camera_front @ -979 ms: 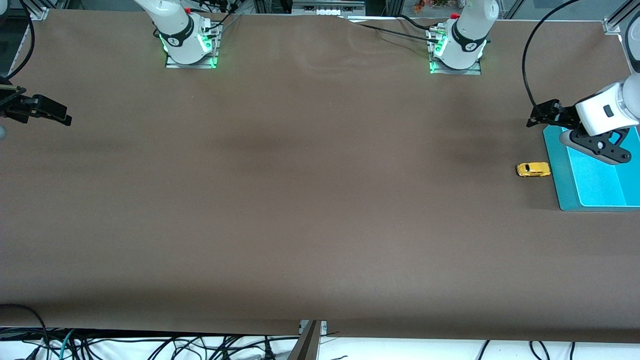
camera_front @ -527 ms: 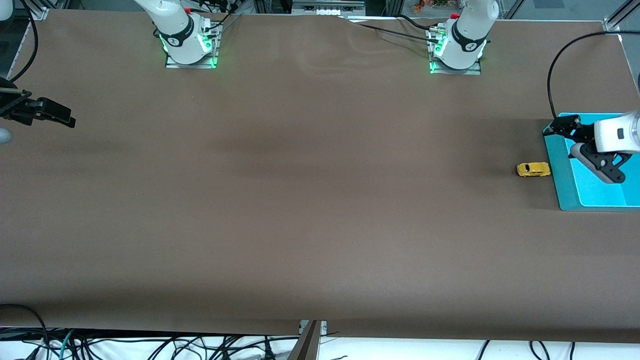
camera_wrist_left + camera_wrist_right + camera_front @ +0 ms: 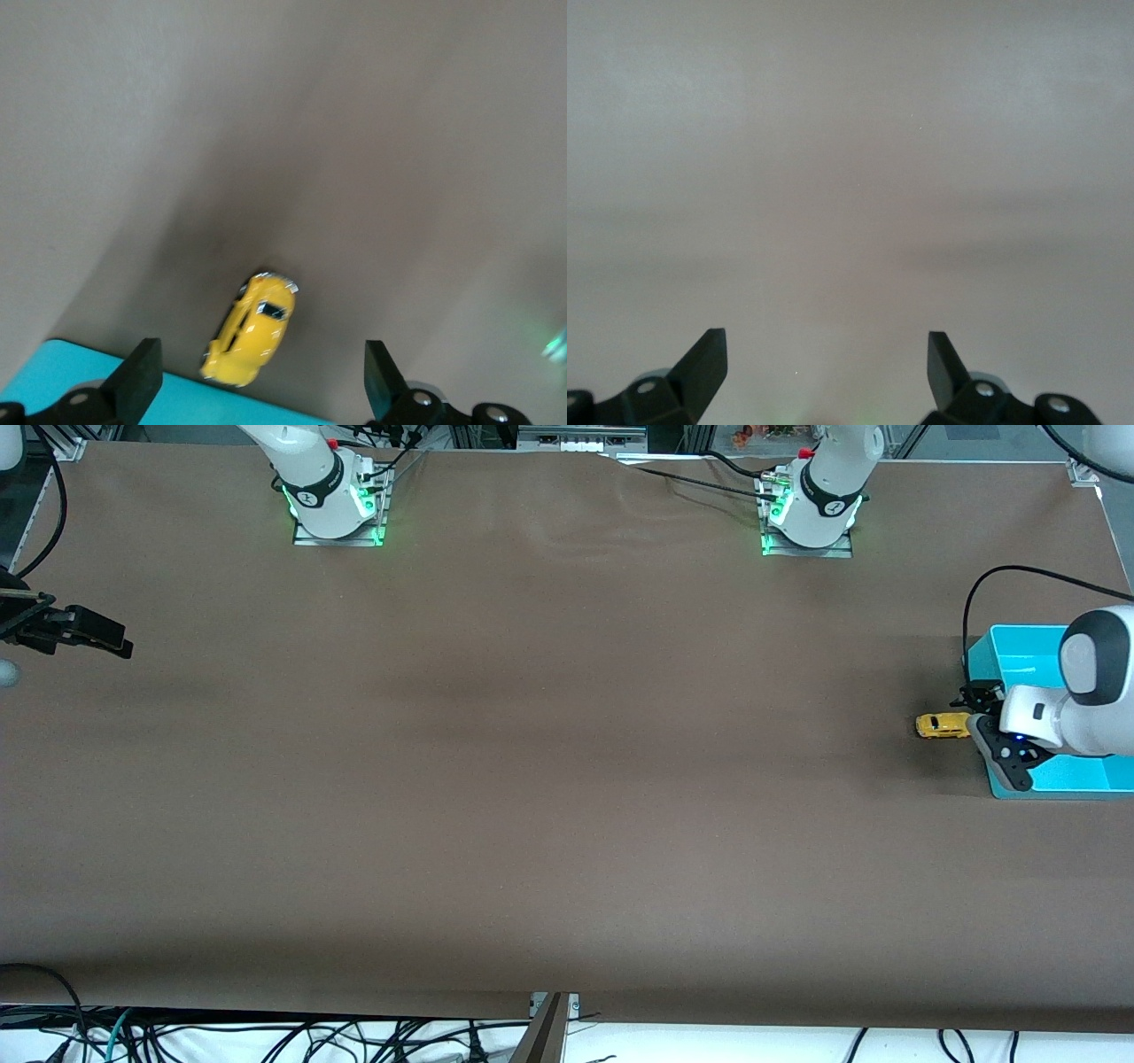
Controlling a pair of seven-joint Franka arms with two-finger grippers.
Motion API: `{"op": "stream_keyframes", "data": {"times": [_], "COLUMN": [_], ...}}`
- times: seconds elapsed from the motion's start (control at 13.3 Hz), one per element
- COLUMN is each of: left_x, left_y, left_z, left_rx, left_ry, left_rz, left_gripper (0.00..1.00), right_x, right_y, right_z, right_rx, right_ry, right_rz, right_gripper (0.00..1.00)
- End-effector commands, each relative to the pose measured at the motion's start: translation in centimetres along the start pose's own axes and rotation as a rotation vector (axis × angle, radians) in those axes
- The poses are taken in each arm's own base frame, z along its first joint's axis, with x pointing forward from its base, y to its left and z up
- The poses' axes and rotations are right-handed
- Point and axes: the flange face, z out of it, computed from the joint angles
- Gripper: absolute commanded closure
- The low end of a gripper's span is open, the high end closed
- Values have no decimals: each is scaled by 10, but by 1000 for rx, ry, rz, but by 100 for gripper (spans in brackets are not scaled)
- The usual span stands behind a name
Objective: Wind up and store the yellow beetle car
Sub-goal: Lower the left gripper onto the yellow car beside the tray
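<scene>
The yellow beetle car should be stored in the teal bin [image 3: 1019,652], so the left gripper needs to grab it by its sides [image 3: 942,726] beside its roof next.
The yellow beetle car [image 3: 944,725] stands on the brown table beside the teal bin [image 3: 1019,652], at the left arm's end. My left gripper [image 3: 976,695] is open and empty, low over the bin's rim right next to the car. In the left wrist view the car [image 3: 252,329] lies just ahead of the gap between the open fingertips [image 3: 140,379], untouched, with the bin's edge [image 3: 53,372] beside it; the left gripper [image 3: 260,385] holds nothing. My right gripper [image 3: 89,633] waits open over the table at the right arm's end; it is empty in the right wrist view [image 3: 824,363].
The two arm bases [image 3: 335,505] [image 3: 811,514] stand along the table's farther edge. A black cable [image 3: 992,584] loops above the bin. Wide brown cloth [image 3: 549,779] stretches between the car and the right gripper.
My left gripper has come down from over the bin's farther corner to the bin's rim right beside the car. The car has not moved. The right gripper has barely shifted.
</scene>
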Motion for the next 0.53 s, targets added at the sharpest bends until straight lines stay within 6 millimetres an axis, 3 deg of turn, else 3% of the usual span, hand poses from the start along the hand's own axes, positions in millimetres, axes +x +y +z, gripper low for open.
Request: {"op": "stream_keyframes", "data": {"times": [0.0, 0.23, 0.45], "left_x": [-12, -29, -56], "left_y": [9, 20, 39], "left_z": [26, 72, 112], "left_rx": [65, 123, 171], "left_ry": [-42, -25, 13], "left_rz": [142, 300, 343], "left_gripper": [0, 0, 0], "right_x": [2, 2, 2], "right_y": [-1, -1, -3], "right_z": [-6, -6, -6], "right_rx": [-10, -10, -10], "right_ry": [5, 7, 7], "right_rz": [10, 10, 9], "right_gripper": [0, 0, 0]}}
